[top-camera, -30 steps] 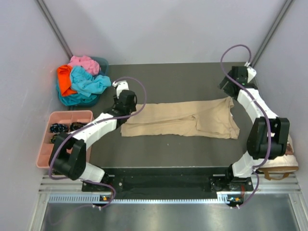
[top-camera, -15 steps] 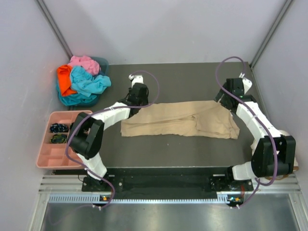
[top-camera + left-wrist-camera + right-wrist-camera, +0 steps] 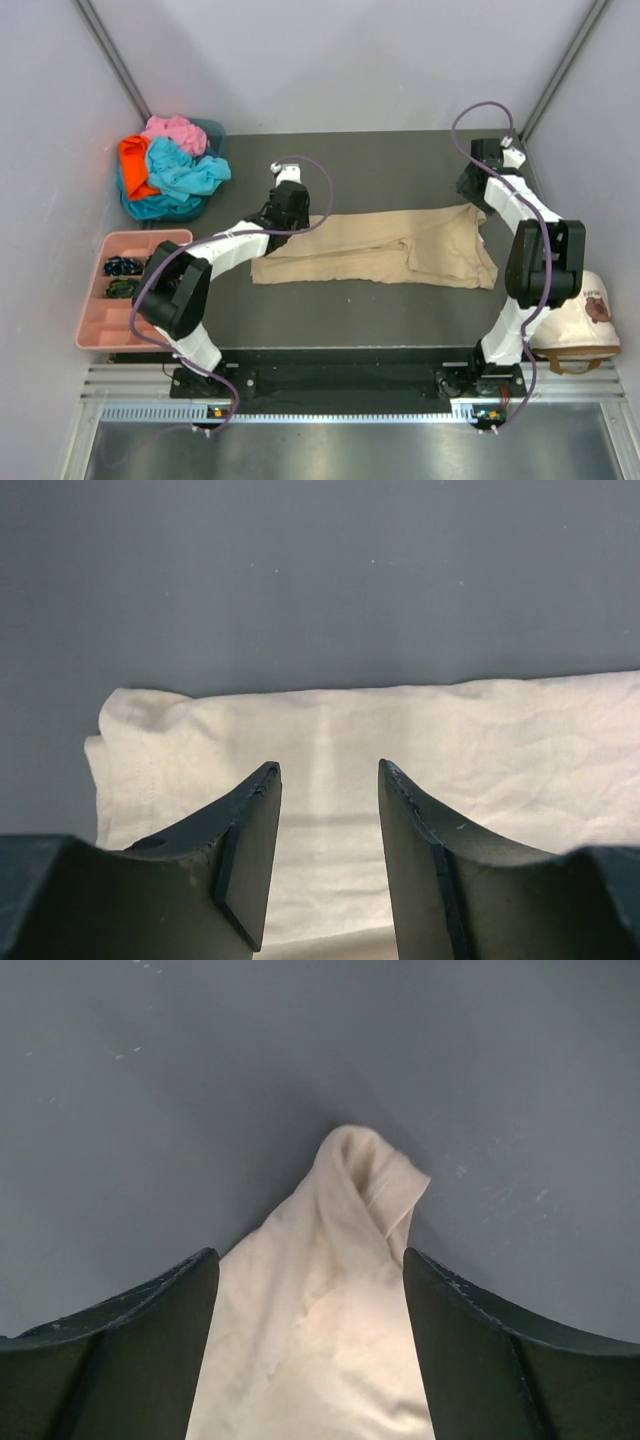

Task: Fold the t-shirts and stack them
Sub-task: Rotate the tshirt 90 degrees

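Note:
My right gripper grabs the tan t-shirt's far corner by its rolled tip (image 3: 474, 209) (image 3: 352, 1167) next, to swing the tan t-shirt around for folding.
A large tan t-shirt (image 3: 375, 247) lies folded into a long strip across the middle of the dark table. My left gripper (image 3: 290, 214) is open and hovers over the shirt's far left corner; in the left wrist view (image 3: 330, 772) the tan cloth (image 3: 450, 740) lies under the fingers. My right gripper (image 3: 479, 196) is open wide over the shirt's far right corner, whose rolled tip (image 3: 365, 1175) shows between the fingers (image 3: 150, 1300) in the right wrist view (image 3: 308, 1258). Turquoise (image 3: 185, 172), orange (image 3: 132, 160) and pink (image 3: 174, 130) shirts are piled at the back left.
The shirt pile sits in a teal basket (image 3: 150, 208) by the left wall. A pink compartment tray (image 3: 95, 320) with small dark items stands at the front left. A cream bag (image 3: 580, 325) lies at the front right, beside the right arm.
My left gripper has swung right, from beside the shirt to over its far left corner. My right gripper dipped toward the far right corner and drew back slightly. The shirt lies as before.

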